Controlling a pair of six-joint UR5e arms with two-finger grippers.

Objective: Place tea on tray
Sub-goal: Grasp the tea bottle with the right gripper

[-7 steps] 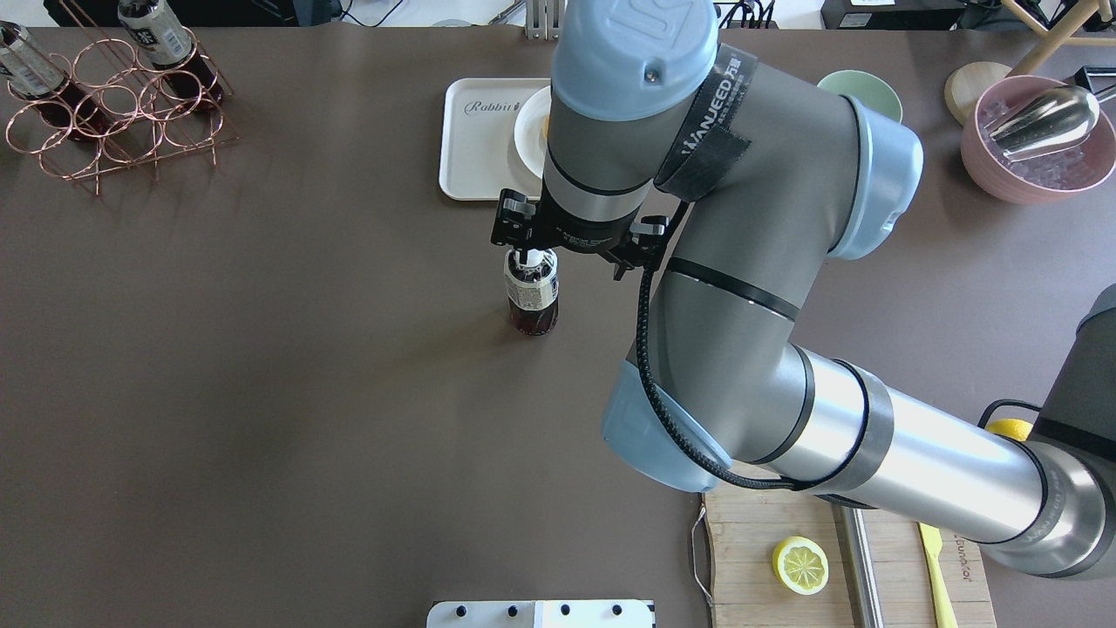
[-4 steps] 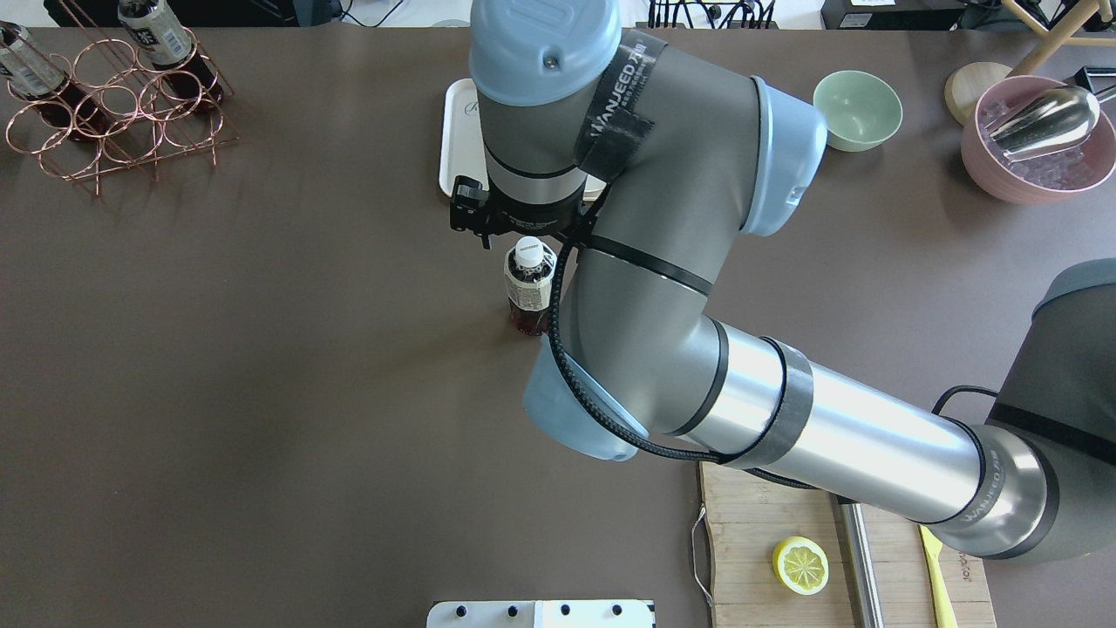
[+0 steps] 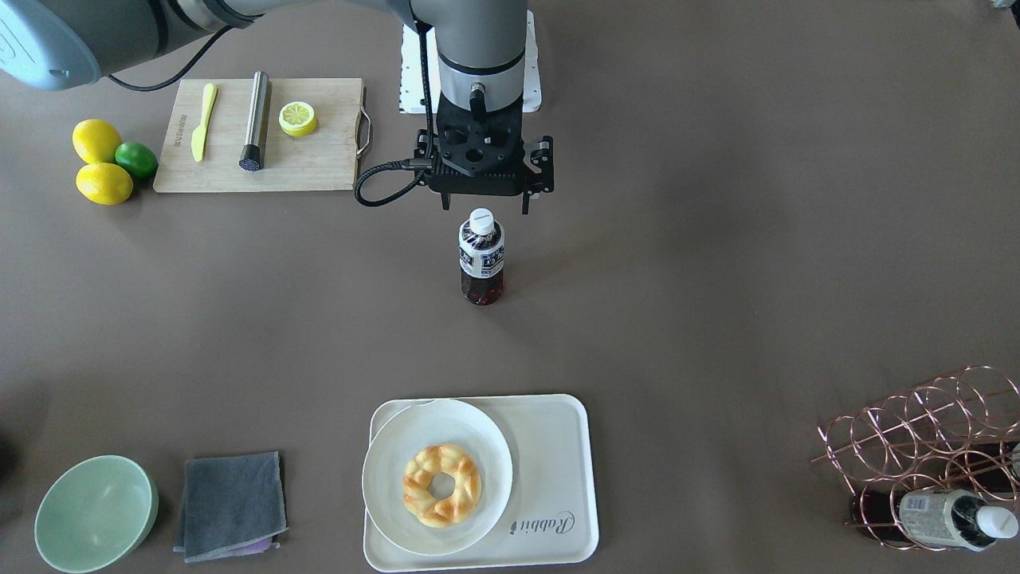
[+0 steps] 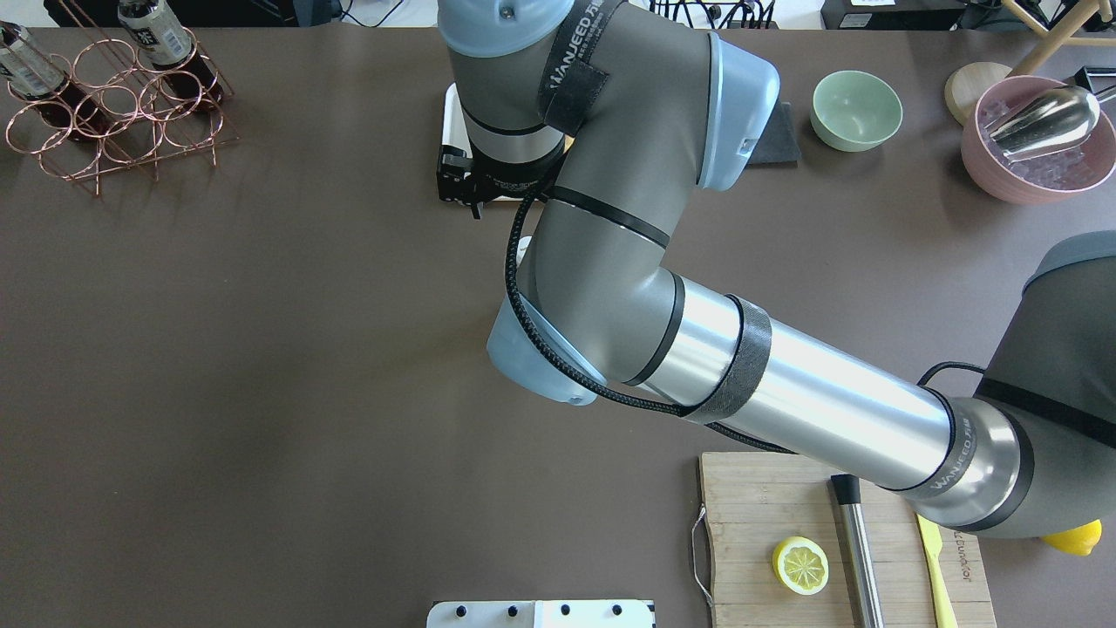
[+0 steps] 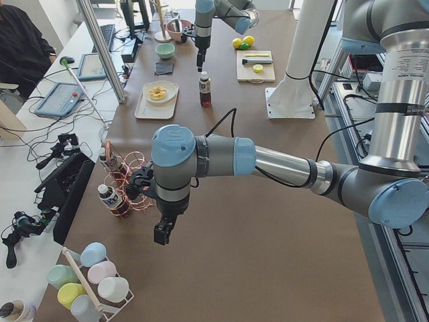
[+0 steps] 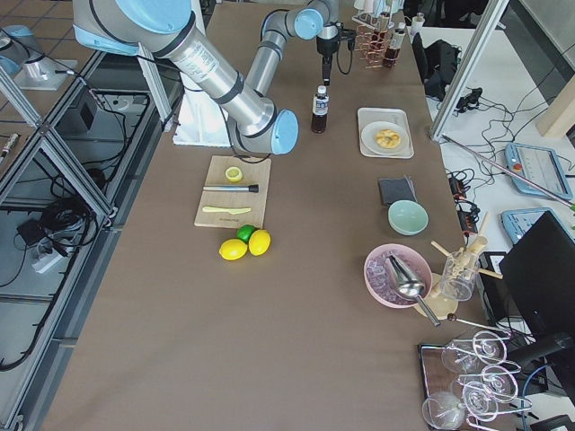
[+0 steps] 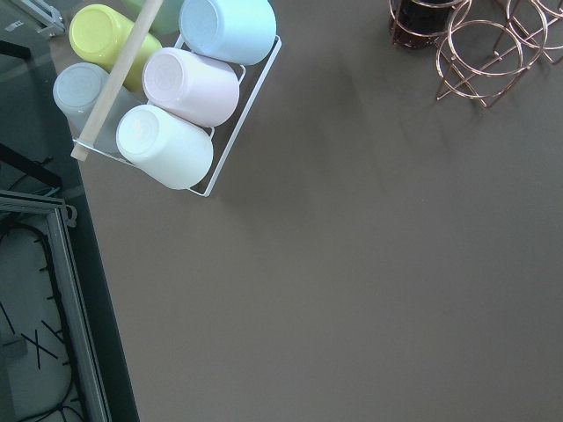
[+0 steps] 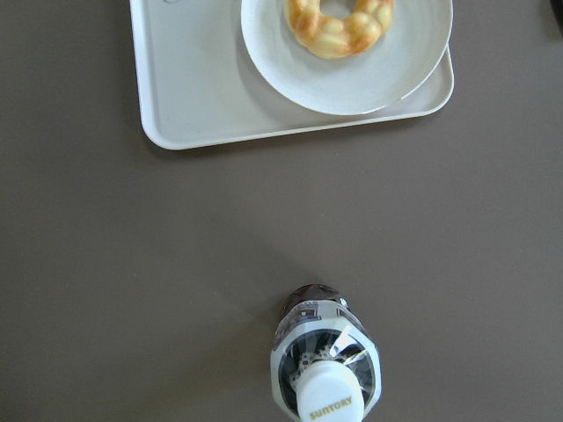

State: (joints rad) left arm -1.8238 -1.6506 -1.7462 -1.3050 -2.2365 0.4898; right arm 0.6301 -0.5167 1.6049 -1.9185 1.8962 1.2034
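Note:
The tea needs to be set upright on the tray point(image 3: 550, 462), so my right gripper will next pick up the tea bottle by its white cap point(image 3: 482, 220).
The bottle point(image 3: 481, 255) stands upright on the brown table, apart from the tray; it also shows in the right wrist view point(image 8: 327, 369), the exterior left view point(image 5: 205, 89) and the exterior right view point(image 6: 319, 109). In the overhead view my right arm hides nearly all of it. The cream tray point(image 3: 550, 462) marked "Rabbit" lies beyond it point(image 8: 202, 97). My right gripper point(image 3: 484, 207) hangs open and empty above the table, just on the robot's side of the bottle's cap. My left gripper point(image 5: 162, 231) hovers near the copper rack; I cannot tell if it is open.
A white plate point(image 3: 398, 478) with a doughnut point(image 3: 441, 485) fills the tray's left half. A copper rack point(image 3: 924, 446) holds other bottles. A cutting board point(image 3: 319, 159) with a lemon half, a green bowl point(image 3: 94, 513), a grey cloth point(image 3: 231, 504) and a cup rack point(image 7: 176, 79) stand around.
My right gripper has moved sideways toward the bottle, its arm swinging left in the overhead view and covering the bottle. The bottle stays upright in place.

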